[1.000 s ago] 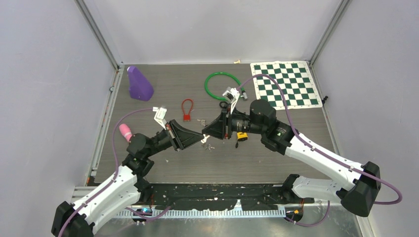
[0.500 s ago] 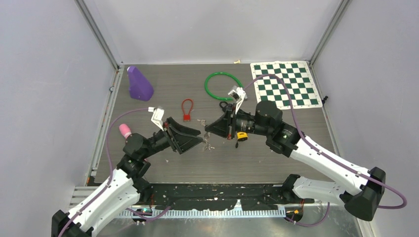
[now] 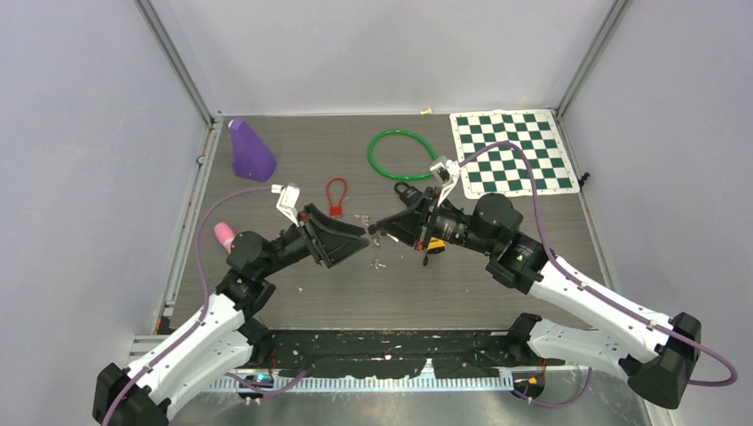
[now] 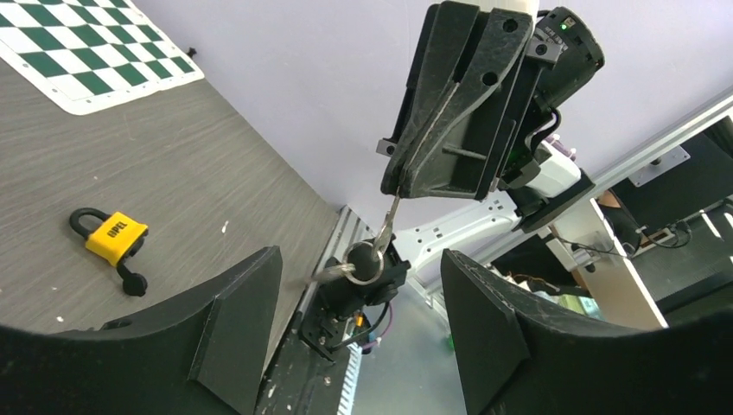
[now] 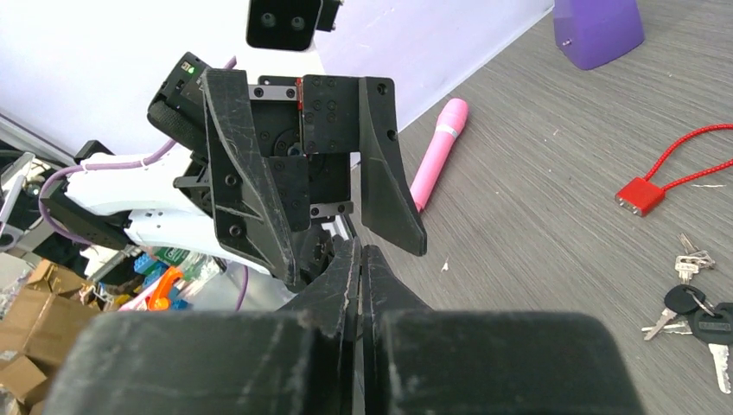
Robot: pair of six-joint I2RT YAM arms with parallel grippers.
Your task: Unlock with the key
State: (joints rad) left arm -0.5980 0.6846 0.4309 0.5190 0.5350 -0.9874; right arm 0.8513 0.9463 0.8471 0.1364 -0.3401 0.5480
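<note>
My left gripper grabs the silver key by its head [image 4: 381,241] beside the ring next, since this leaves its blade free to unlock the padlock.
My right gripper [image 3: 384,229] is shut on a silver key [image 4: 391,214], which hangs from its fingertips [image 4: 406,177] above the table with a key ring [image 4: 363,264] and a second key below it. My left gripper [image 3: 360,241] is open, its jaws standing wide on either side of the ring without touching it. The right wrist view has my own jaws [image 5: 359,259] pressed together, and the key is hidden between them. A yellow padlock [image 3: 434,243] with a black shackle lies flat on the table under the right arm [image 4: 112,238].
Loose key bunches [image 3: 377,263] [image 5: 700,316] lie near the grippers. A red cable lock [image 3: 336,211] and a pink cylinder [image 3: 224,235] are on the left, and a purple cone [image 3: 250,151] is at the back left. Behind are a green ring [image 3: 401,155] and a chessboard mat [image 3: 513,151].
The left gripper opened and let go of the key while the right gripper shut on it. The right arm drew back a little to the right.
</note>
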